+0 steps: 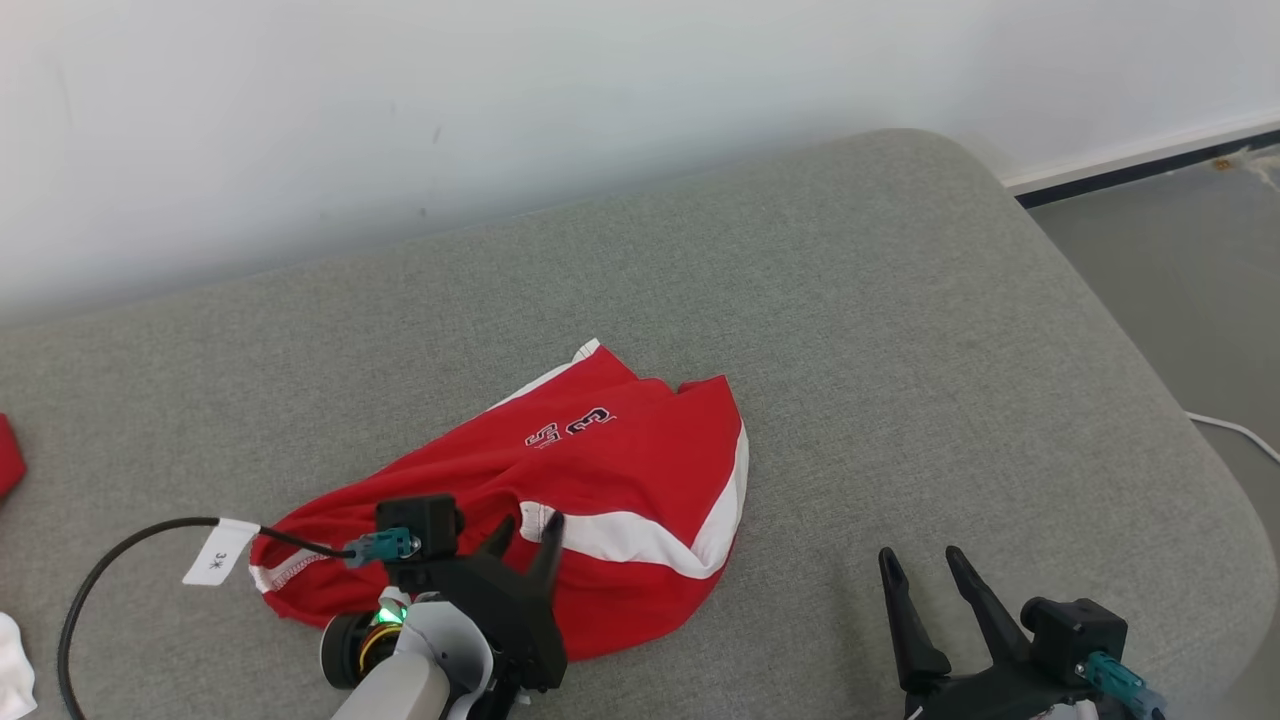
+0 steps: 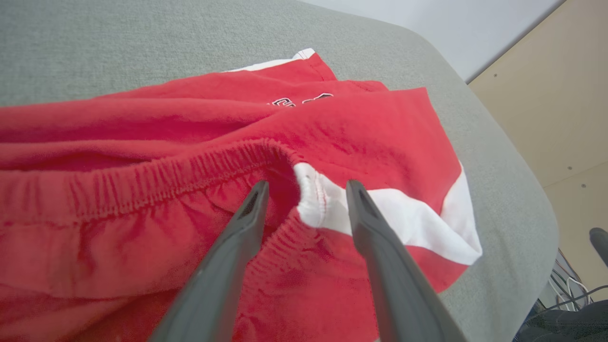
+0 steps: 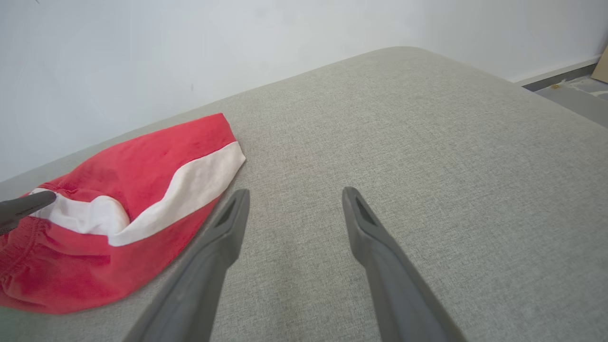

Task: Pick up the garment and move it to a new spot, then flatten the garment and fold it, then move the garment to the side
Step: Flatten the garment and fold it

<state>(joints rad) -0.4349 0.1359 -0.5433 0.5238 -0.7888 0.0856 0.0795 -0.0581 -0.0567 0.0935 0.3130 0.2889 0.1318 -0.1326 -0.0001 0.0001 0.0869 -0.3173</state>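
I should next use my left gripper to grab the shorts by that white waistband fold (image 1: 533, 520), which stands up gathered at the white stripe.
The garment (image 1: 640, 470) is a pair of red shorts with white side stripes and a dark printed number, lying crumpled on the grey cushion (image 1: 900, 330). My left gripper (image 1: 527, 528) hovers over its near edge, open. In the left wrist view the left gripper (image 2: 306, 187) straddles the gathered waistband (image 2: 166, 180) and a white hem fold (image 2: 313, 199), its fingers wide apart. My right gripper (image 1: 918, 556) stands open to the right of the garment over bare cushion. The right wrist view shows the right gripper (image 3: 295, 192) holding nothing, with the garment (image 3: 142, 175) at the left.
A black cable with a white tag (image 1: 218, 553) loops at the lower left. A red item (image 1: 8, 455) and a white item (image 1: 12, 665) sit at the left edge. The cushion rounds off on the right above the floor (image 1: 1200, 250). A white wall (image 1: 500, 100) runs behind.
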